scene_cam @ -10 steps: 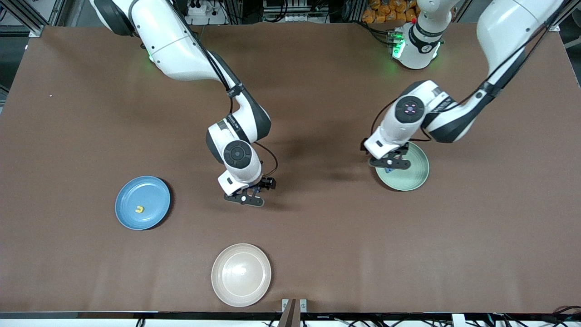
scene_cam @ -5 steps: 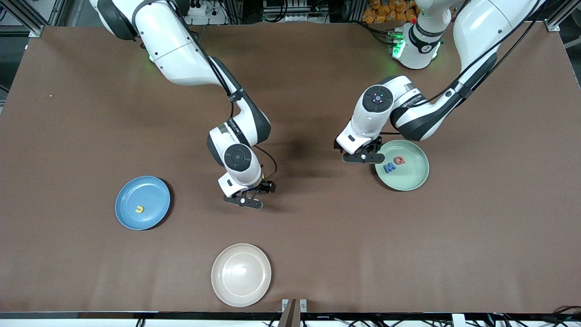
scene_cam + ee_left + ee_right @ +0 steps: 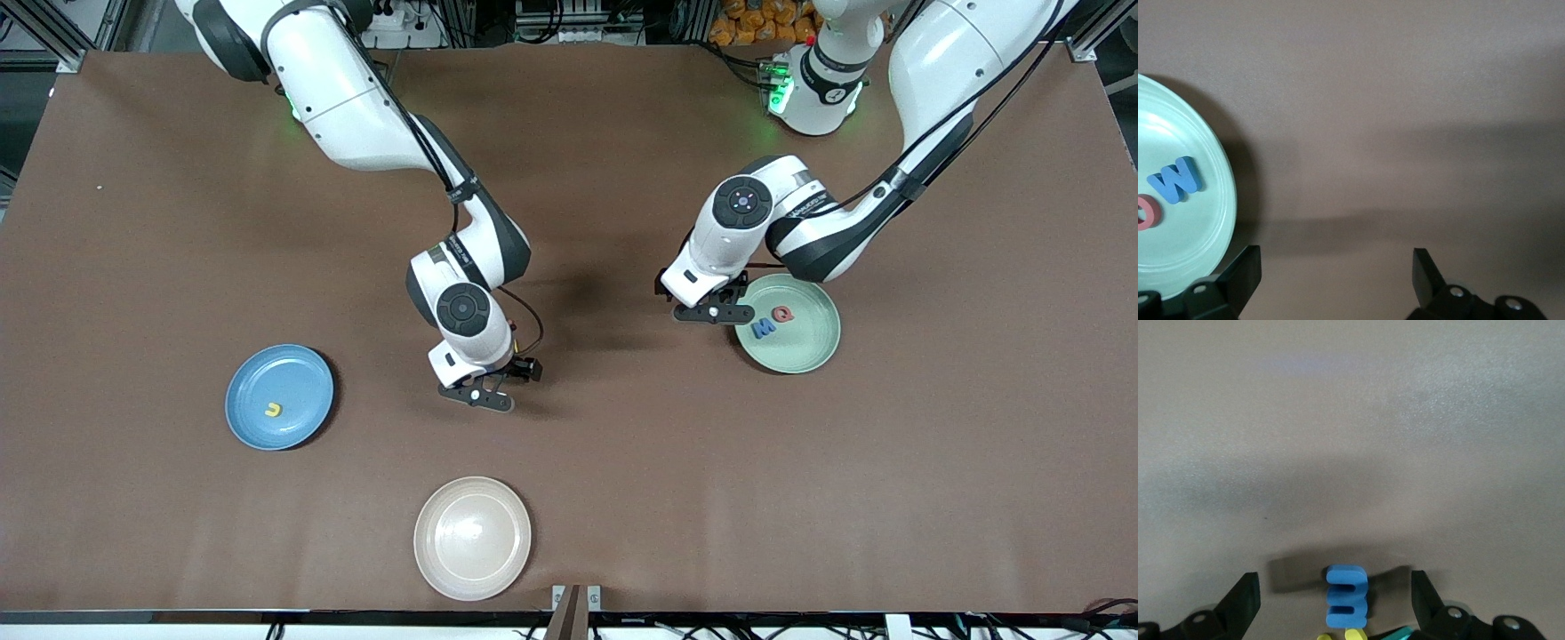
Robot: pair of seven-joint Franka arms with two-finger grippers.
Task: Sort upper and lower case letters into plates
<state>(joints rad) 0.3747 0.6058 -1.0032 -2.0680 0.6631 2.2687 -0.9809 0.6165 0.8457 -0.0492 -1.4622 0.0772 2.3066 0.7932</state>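
Note:
My right gripper should close now. The blue letter (image 3: 1347, 597) is between its open fingers in the right wrist view, so it would hold the letter.
The mint green plate (image 3: 805, 351) holds a blue letter (image 3: 763, 329) and a red letter (image 3: 783, 315). My left gripper (image 3: 711, 312) is open and empty over bare table just beside that plate's rim, toward the table's middle. The left wrist view shows the plate (image 3: 1188, 237), the blue letter (image 3: 1176, 179), the red letter (image 3: 1145, 212) and the gripper (image 3: 1335, 267). My right gripper (image 3: 477, 393) is low over the table's middle and open (image 3: 1333, 597) around a blue letter (image 3: 1347, 597), with yellow (image 3: 1355, 633) and teal (image 3: 1401, 633) pieces beside it. The sky blue plate (image 3: 298, 373) holds one yellow letter (image 3: 274, 409).
A cream-beige plate (image 3: 472, 537) lies near the front edge, nearer to the camera than my right gripper. In the front view the right hand hides the letters beneath it. Brown table (image 3: 622, 462) stretches between the plates.
My left gripper has moved off the green plate toward the table's middle, leaving the blue letter beside the red one. My right gripper has shifted slightly and lowered.

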